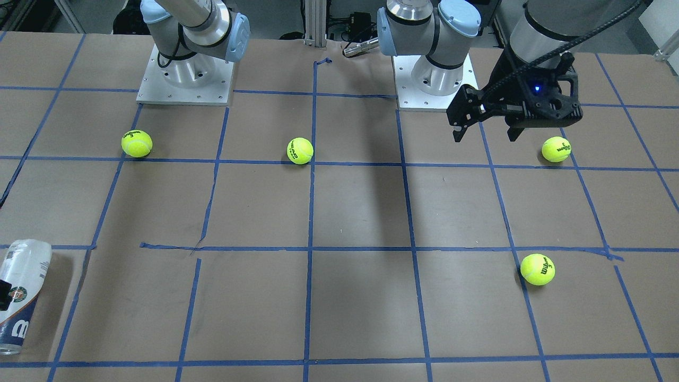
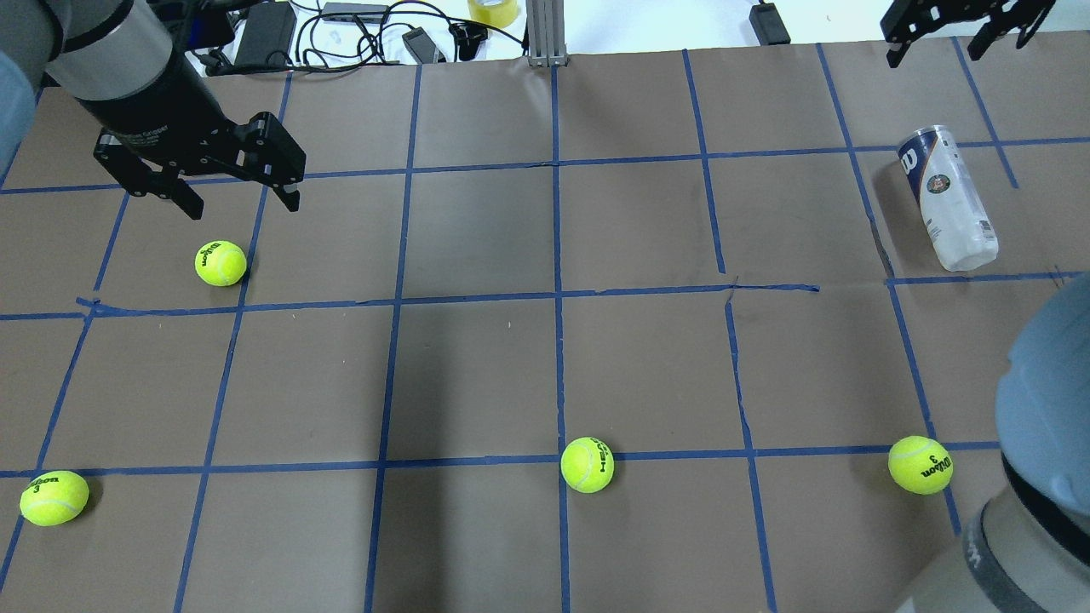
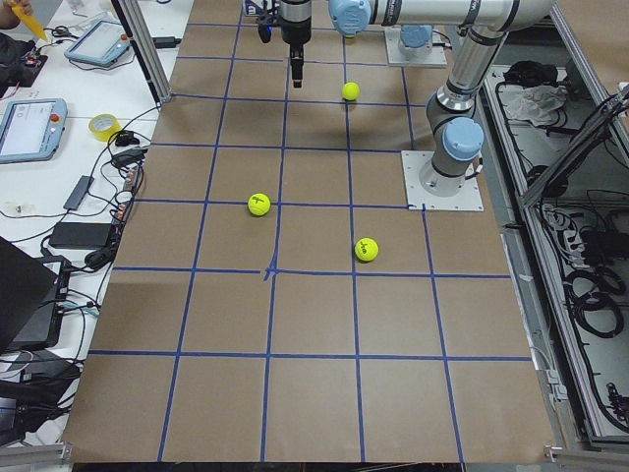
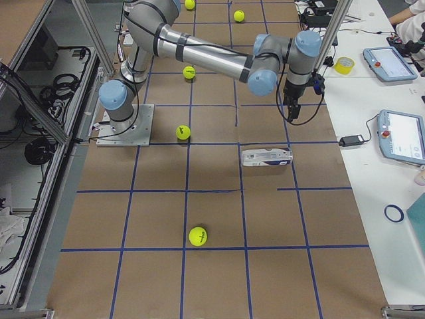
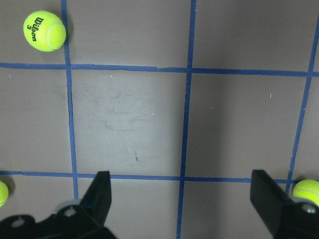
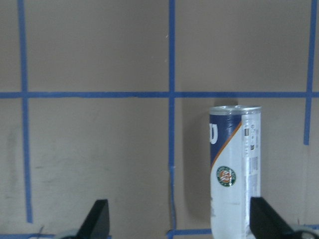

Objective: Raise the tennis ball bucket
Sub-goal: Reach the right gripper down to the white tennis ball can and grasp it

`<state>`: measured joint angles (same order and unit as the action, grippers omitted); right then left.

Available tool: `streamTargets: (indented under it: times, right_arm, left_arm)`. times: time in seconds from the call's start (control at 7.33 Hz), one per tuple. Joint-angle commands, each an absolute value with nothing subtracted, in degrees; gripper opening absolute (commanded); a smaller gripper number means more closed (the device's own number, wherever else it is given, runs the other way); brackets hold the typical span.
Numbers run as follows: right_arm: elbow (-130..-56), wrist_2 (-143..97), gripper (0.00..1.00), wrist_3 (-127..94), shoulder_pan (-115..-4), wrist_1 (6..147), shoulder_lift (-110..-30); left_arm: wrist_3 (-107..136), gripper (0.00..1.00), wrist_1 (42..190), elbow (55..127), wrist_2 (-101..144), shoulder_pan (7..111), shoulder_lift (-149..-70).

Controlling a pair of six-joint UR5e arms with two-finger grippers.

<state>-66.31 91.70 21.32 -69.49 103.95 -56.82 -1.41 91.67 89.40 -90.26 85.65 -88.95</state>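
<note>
Next, my right gripper takes hold of the tennis ball bucket by its navy-labelled rimmed end (image 1: 14, 334) (image 6: 233, 119). Then I lift the bucket up.
The tennis ball bucket (image 2: 947, 197) is a clear tube with a white-and-navy label, lying on its side at the table's far right. It also shows in the front view (image 1: 21, 297), the right side view (image 4: 265, 157) and the right wrist view (image 6: 234, 174). My right gripper (image 2: 937, 51) is open and empty, held above the table just beyond the bucket's far end. In its wrist view (image 6: 179, 221) the bucket lies right of centre, near the right finger (image 6: 264, 219). My left gripper (image 2: 243, 207) is open and empty, held above the far left (image 1: 485, 135).
Several yellow-green tennis balls lie on the brown, blue-taped table: one near the left gripper (image 2: 220, 263), one at the near left (image 2: 54, 497), one near the middle (image 2: 587, 465), one at the near right (image 2: 920, 465). Cables and devices sit past the far edge (image 2: 341, 25).
</note>
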Motion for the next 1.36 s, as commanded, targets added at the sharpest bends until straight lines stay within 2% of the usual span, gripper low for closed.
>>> streamTargets:
  times: [0.0,0.55,1.23]
  right_arm:
    - [-66.88,91.84,1.00,25.29,-65.66,110.88,-50.65]
    - [-67.41,91.15,1.00,28.11,-64.69,113.12,-45.36]
    - [-67.32,88.86,1.00,35.24,-63.64,113.12,-43.69]
  left_arm:
    - [-1.41,1.00,91.67,89.38,-90.26,85.61,-88.95]
    - [-1.41,1.00,91.06,89.38,-90.26,85.34,-88.95]
    - [-1.41,1.00,90.79,89.30,-90.26,85.25,-88.95]
